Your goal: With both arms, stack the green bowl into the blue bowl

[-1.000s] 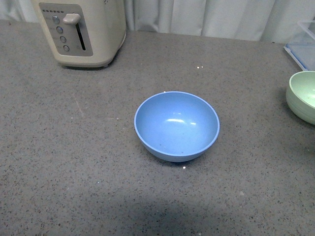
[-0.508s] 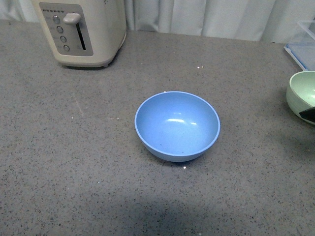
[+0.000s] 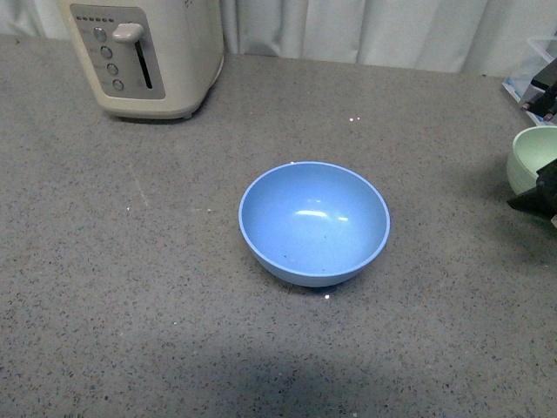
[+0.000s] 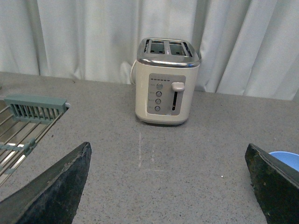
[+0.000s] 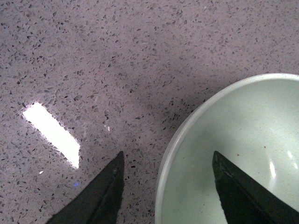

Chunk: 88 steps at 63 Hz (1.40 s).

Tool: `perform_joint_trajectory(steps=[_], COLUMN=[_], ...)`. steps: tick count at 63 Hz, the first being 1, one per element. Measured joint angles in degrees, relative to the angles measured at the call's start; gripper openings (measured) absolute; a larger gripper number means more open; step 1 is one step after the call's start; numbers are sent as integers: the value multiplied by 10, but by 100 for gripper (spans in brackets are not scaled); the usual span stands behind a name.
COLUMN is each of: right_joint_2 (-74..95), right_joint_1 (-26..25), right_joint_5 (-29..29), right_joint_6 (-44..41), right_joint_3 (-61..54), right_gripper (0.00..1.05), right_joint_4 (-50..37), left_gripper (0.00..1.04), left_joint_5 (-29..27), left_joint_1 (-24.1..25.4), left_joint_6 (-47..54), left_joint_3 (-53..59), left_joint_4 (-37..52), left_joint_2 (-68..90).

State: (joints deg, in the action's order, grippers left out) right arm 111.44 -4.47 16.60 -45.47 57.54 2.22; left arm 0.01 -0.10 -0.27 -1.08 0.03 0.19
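Note:
My right gripper needs to grab the green bowl by its rim (image 5: 172,150) next, so that the green bowl can nest inside the blue bowl.
The blue bowl (image 3: 314,224) stands upright in the middle of the grey counter, and a sliver of it (image 4: 286,159) shows in the left wrist view. The green bowl (image 3: 527,161) sits at the counter's right edge, partly hidden by dark parts of my right arm (image 3: 541,198). My right gripper (image 5: 168,156) is open and straddles the green bowl's rim (image 5: 243,135): one finger is over the counter, the other over the bowl's inside. My left gripper (image 4: 167,145) is open above bare counter, with nothing between its fingers.
A cream toaster (image 3: 144,52) stands at the back left, in front of a white curtain. A clear container with a blue lid (image 3: 529,85) sits at the back right. A wire dish rack (image 4: 28,116) lies off to one side in the left wrist view.
My right arm has come further into the front view at the right edge and now covers more of the green bowl. Neither bowl has moved.

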Motion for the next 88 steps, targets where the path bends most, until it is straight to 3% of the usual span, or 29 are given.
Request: perform_joint_trajectory(steps=[21, 34, 42, 56, 70, 88], right_joint_2=[-3, -39, -115, -261, -283, -228], right_joint_1=[0, 8, 47, 195, 321, 339], right_joint_5=[0, 10, 52, 131, 119, 98], right_joint_6=[-10, -10, -6, 9, 21, 23], right_joint_3=[2, 2, -3, -24, -77, -101], right_gripper=[1, 2, 2, 2, 2, 2], right_joint_4=[5, 19, 49, 134, 137, 101], left_gripper=[98, 98, 98, 98, 98, 98], left_joint_5=[0, 0, 0, 0, 0, 0], left_joint_1=[0, 0, 0, 0, 0, 0], left_joint_6=[0, 0, 0, 0, 0, 0], left_joint_3=[0, 0, 0, 0, 0, 0], left_joint_4=[0, 0, 0, 0, 0, 0], left_joint_2=[0, 0, 0, 0, 0, 0])
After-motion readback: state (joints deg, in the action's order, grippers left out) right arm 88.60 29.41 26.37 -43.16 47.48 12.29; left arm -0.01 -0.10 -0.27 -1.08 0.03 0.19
